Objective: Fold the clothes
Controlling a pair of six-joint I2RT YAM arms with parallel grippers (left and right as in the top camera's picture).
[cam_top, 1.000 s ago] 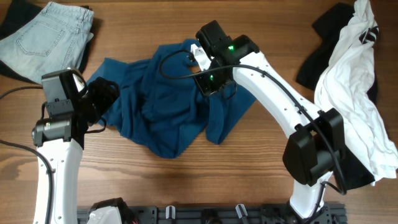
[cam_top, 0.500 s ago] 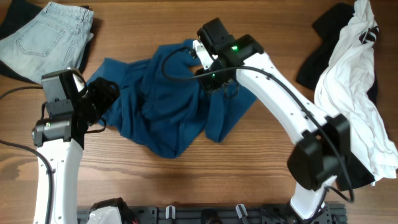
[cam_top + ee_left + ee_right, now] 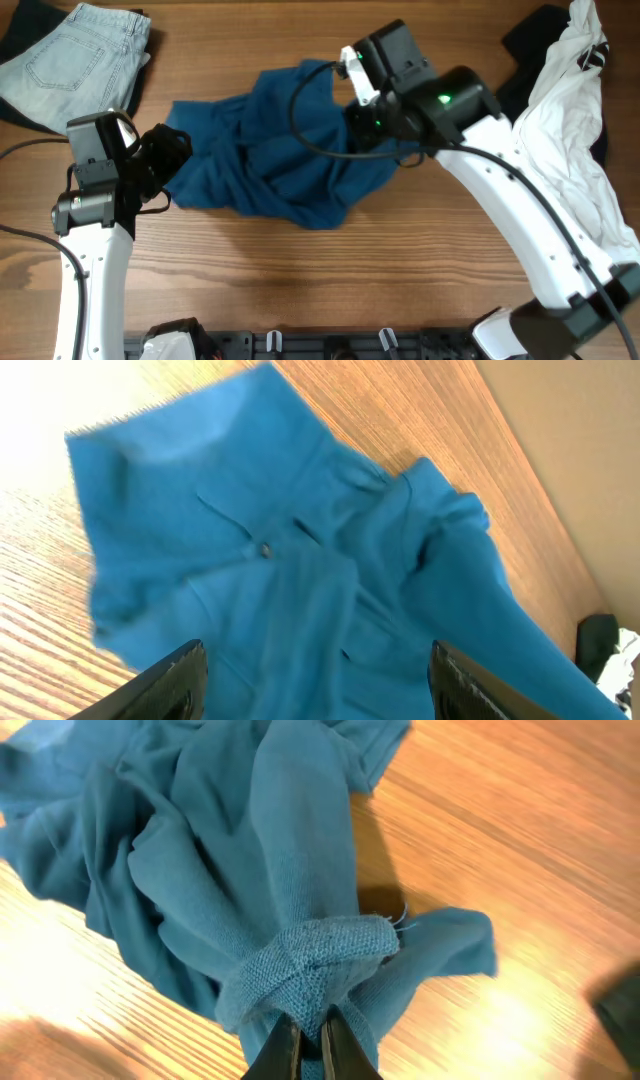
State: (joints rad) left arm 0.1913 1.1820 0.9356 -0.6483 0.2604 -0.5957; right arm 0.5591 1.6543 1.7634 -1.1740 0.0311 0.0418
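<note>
My left gripper grabs the teal-blue shirt by a raised fold (image 3: 312, 585) near its button (image 3: 265, 550) next, to lift and spread the shirt for folding.
The teal-blue shirt (image 3: 270, 160) lies crumpled in the middle of the table. My right gripper (image 3: 372, 118) is shut on a bunched fold of the shirt at its right side; the right wrist view shows the fingers (image 3: 310, 1045) pinching the knit cloth (image 3: 300, 870), which hangs lifted from the wood. My left gripper (image 3: 165, 150) is open at the shirt's left edge. In the left wrist view its two fingers (image 3: 315, 680) stand wide apart over the shirt (image 3: 300, 570), holding nothing.
Pale-blue jeans (image 3: 75, 55) lie at the back left. A white garment (image 3: 565, 130) with black cloth (image 3: 520, 85) lies along the right side. Bare wood (image 3: 300, 280) runs along the table's front.
My right gripper has moved right and up with the shirt's fold in it, lifting the cloth and drawing it to the right. The left arm has not moved.
</note>
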